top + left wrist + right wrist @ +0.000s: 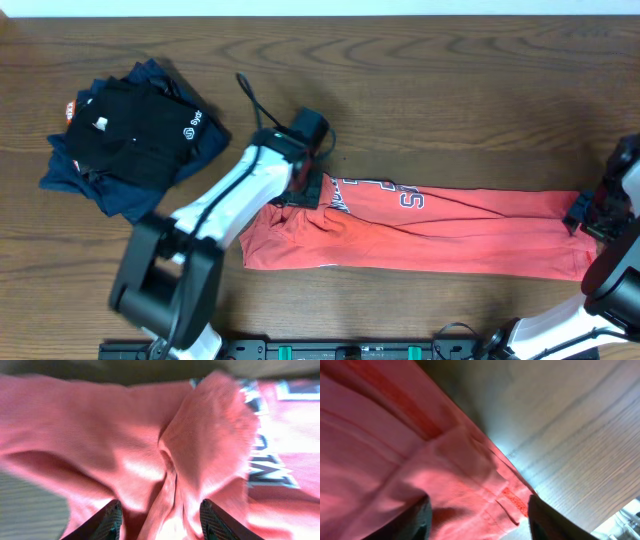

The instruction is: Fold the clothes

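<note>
Next, my right gripper grabs the coral-red T-shirt (pixel 450 235) at the corner of its hemmed end, to fold that end inward.
The coral-red T-shirt (pixel 450 235) lies on the wooden table as a long folded strip, with its white and dark lettering (pixel 375 192) facing up near its left part. My left gripper (pixel 305 190) is just above the shirt's bunched upper-left end. In the left wrist view its fingers (pixel 161 522) are part open, with a raised ridge of red cloth (pixel 200 445) between them. My right gripper (pixel 590 215) is at the strip's right end. In the right wrist view its fingers (pixel 480 522) are part open over the hemmed corner (pixel 485 485).
A black shirt with a small white logo (pixel 125 125) lies on navy folded garments (pixel 185 150) at the back left. A black cable (pixel 250 95) loops behind the left arm. Bare wood (pixel 580 435) lies past the shirt's right edge.
</note>
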Controlling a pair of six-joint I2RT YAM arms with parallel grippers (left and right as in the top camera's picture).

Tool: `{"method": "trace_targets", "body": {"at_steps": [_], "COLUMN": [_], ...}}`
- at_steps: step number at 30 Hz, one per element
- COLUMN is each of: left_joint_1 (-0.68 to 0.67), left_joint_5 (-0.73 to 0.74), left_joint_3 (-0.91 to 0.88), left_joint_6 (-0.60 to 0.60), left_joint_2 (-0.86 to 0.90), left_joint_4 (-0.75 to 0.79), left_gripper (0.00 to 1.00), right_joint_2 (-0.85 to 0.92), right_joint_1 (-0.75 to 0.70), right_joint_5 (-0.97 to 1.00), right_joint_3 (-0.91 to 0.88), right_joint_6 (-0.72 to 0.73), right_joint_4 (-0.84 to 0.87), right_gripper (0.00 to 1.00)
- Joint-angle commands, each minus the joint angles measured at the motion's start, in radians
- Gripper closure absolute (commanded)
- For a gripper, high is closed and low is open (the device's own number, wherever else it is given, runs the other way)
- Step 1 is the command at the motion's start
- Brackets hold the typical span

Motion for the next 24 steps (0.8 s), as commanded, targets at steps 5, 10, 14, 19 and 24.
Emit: {"method": "trace_targets", "body": {"at_steps": [5,10,14,19,24], "left_joint_1": [0.056,0.070,0.070,0.070,0.070], "left_joint_5": [-0.019,-0.019,-0.019,-0.019,-0.019], "left_joint_3": [0.029,0.029,0.029,0.029,0.029], "left_joint_6": [-0.003,-0.003,-0.003,-0.003,-0.003], "left_joint_2": [-0.100,-0.101,-0.101,-0.101,-0.101], "left_joint_4": [-0.022,-0.038,-0.038,-0.044,-0.048], "left_gripper": [0.44,0.44,0.44,0.44,0.44], "right_joint_2": [0.003,0.005,0.006,0.006,0.006], "right_joint_1": [-0.072,-0.102,-0.109,-0.109,-0.111], "right_joint_5": [-0.160,-0.187,-0.257,-0.269,-0.264], "right_joint_3": [0.027,0.018,0.002,-0.049,-0.139], "right_joint_6": [-0.124,-0.212,-0.273,-0.323,-0.362], "right_joint_4": [0.006,0.043,0.100,0.162,0.232], "right_gripper": [0.35,0.34,0.35,0.35,0.37]}}
